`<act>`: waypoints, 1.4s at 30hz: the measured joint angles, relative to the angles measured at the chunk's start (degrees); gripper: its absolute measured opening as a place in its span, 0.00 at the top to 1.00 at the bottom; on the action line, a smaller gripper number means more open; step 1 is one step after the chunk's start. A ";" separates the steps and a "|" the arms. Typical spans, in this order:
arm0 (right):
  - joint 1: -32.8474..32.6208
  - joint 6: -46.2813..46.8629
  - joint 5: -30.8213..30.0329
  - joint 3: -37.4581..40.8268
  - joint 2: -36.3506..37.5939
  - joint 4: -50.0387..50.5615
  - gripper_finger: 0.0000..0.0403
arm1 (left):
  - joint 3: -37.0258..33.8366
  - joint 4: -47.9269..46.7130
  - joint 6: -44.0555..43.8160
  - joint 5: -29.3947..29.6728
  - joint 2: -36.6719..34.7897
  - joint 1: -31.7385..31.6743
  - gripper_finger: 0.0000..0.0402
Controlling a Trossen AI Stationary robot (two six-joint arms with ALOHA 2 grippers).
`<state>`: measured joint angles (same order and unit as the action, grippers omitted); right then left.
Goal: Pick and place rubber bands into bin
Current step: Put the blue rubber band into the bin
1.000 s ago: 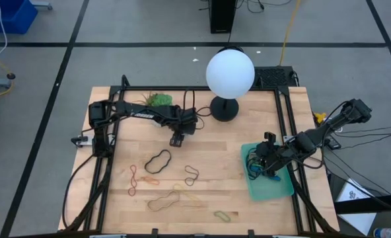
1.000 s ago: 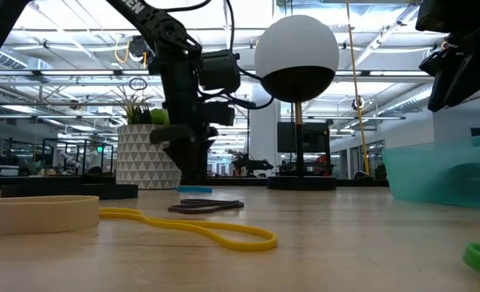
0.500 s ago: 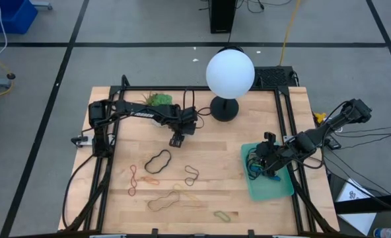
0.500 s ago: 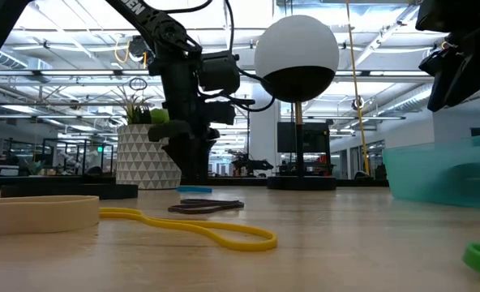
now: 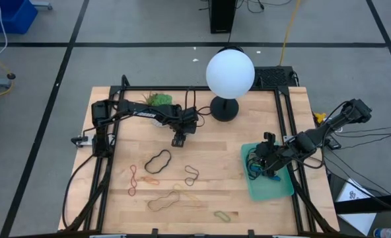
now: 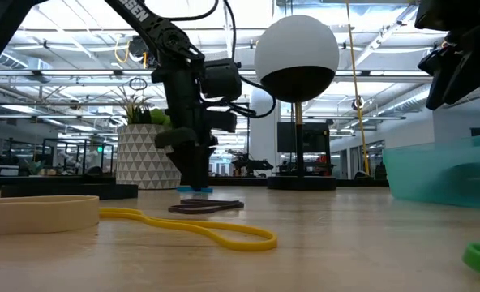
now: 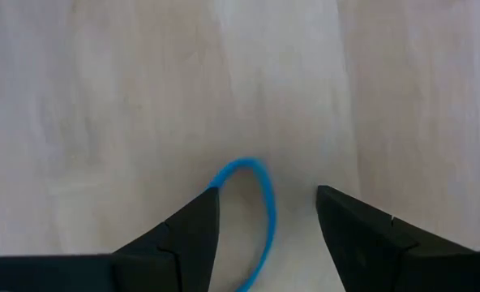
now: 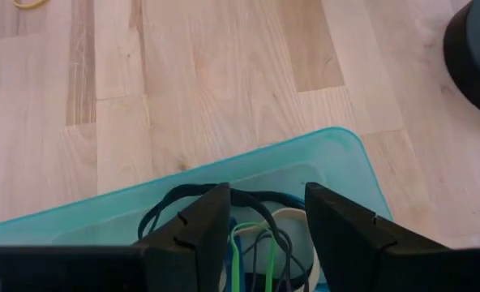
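The robot's left gripper would hold the blue rubber band (image 7: pixel 242 165) if it closed now, as the fingers reach down to the level of the wood on either side of its curved strand (image 7: pixel 270 204). It should close.
A blue rubber band (image 7: pixel 242 165) lies flat on the wooden table (image 5: pixel 215 139), left of the middle; in the low view the blue rubber band (image 6: pixel 195 190) shows as a thin strip. My left gripper (image 5: pixel 177 140) (image 7: pixel 266 199) points down just over it, open, one finger on each side of the loop's near end. My right gripper (image 5: pixel 264 165) (image 8: pixel 266 209) hovers open over the teal bin (image 5: pixel 280 188) (image 8: pixel 305 162) at the table's right. In the bin lie black (image 8: pixel 175 199), green (image 8: pixel 248 235) and pale bands. More rubber bands lie loose toward the near edge.
Loose bands: black (image 5: pixel 158 159), red (image 5: pixel 133 178), brown (image 5: pixel 192 174), tan (image 5: pixel 164 200), green (image 5: pixel 222 215). A white globe lamp (image 5: pixel 230 73) stands on a black base (image 5: pixel 224 109) at the far middle. A patterned plant pot (image 6: pixel 147 156) is at the far left. Black frame rails run along the table's edges.
My left gripper has eased a little lower over the blue band and turned slightly at the wrist; its fingers stay equally wide apart. The right arm and all the bands are unchanged.
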<state>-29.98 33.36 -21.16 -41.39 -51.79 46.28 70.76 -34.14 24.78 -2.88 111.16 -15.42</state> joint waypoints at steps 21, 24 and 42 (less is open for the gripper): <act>0.00 -0.22 0.10 0.00 0.02 -1.09 0.61 | -0.07 0.41 -2.54 -0.52 0.52 0.13 0.91; 0.00 -0.22 0.08 0.00 0.02 -1.07 0.61 | -0.11 1.27 -2.93 -0.12 0.54 0.07 0.98; 0.00 -10.96 0.37 0.00 0.02 -13.38 0.61 | 3.41 -1.36 -8.01 -0.06 0.26 5.58 0.99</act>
<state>-29.98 22.40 -20.80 -41.39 -51.77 32.90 74.17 -35.50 16.76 -2.94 111.42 -9.84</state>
